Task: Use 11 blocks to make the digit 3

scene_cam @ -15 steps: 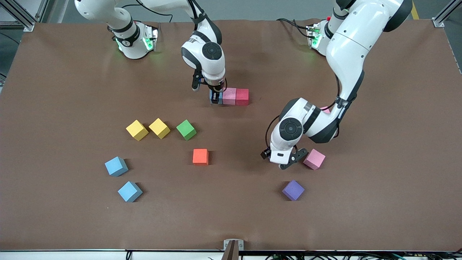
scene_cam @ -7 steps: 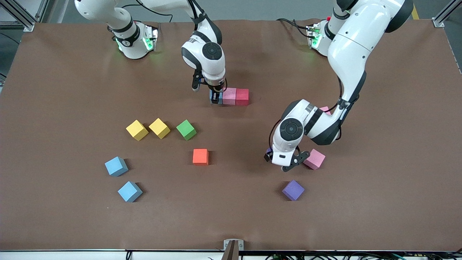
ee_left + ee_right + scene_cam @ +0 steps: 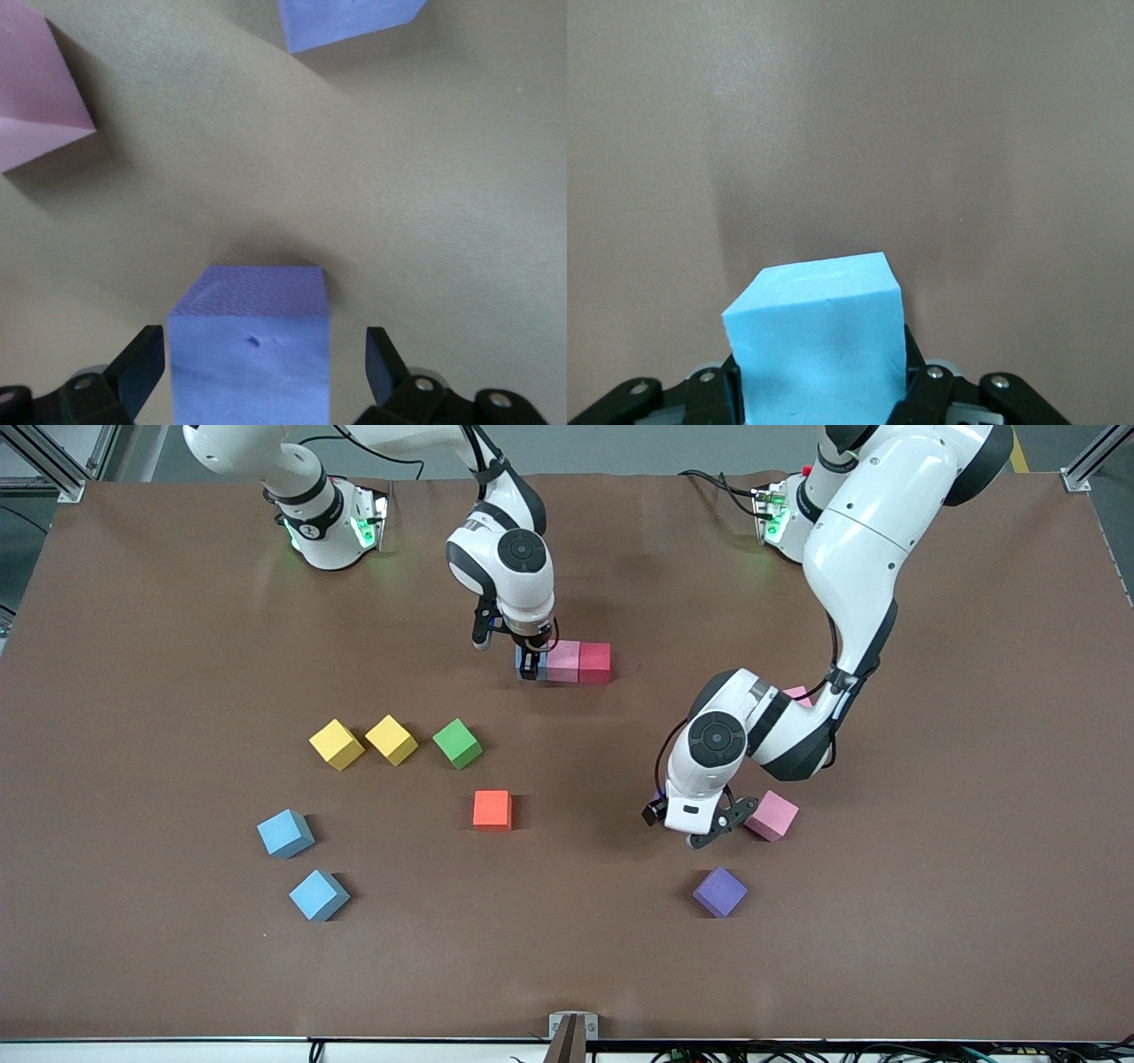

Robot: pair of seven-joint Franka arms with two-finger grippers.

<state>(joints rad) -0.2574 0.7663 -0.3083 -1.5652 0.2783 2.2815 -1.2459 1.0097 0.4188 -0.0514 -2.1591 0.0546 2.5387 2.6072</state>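
The fingers of my left gripper reach past the purple cube's top edge beside the purple cube's sides, so they would hold the cube if they closed now. My left gripper needs to close on it.
My right gripper is shut on a light blue cube and holds it on the table against a pink cube, which touches a red cube; the three form a row. My left gripper is low over a purple cube that sits between its open fingers with gaps on both sides. Loose blocks on the table are green, orange, two light blue, pink and a second purple.
Two yellow cubes sit beside the green one. A pinkish corner shows from under the left arm's forearm. The left wrist view shows the pink cube and the second purple cube.
My left hand has shifted slightly over the purple cube. The right arm and all loose blocks have stayed still.
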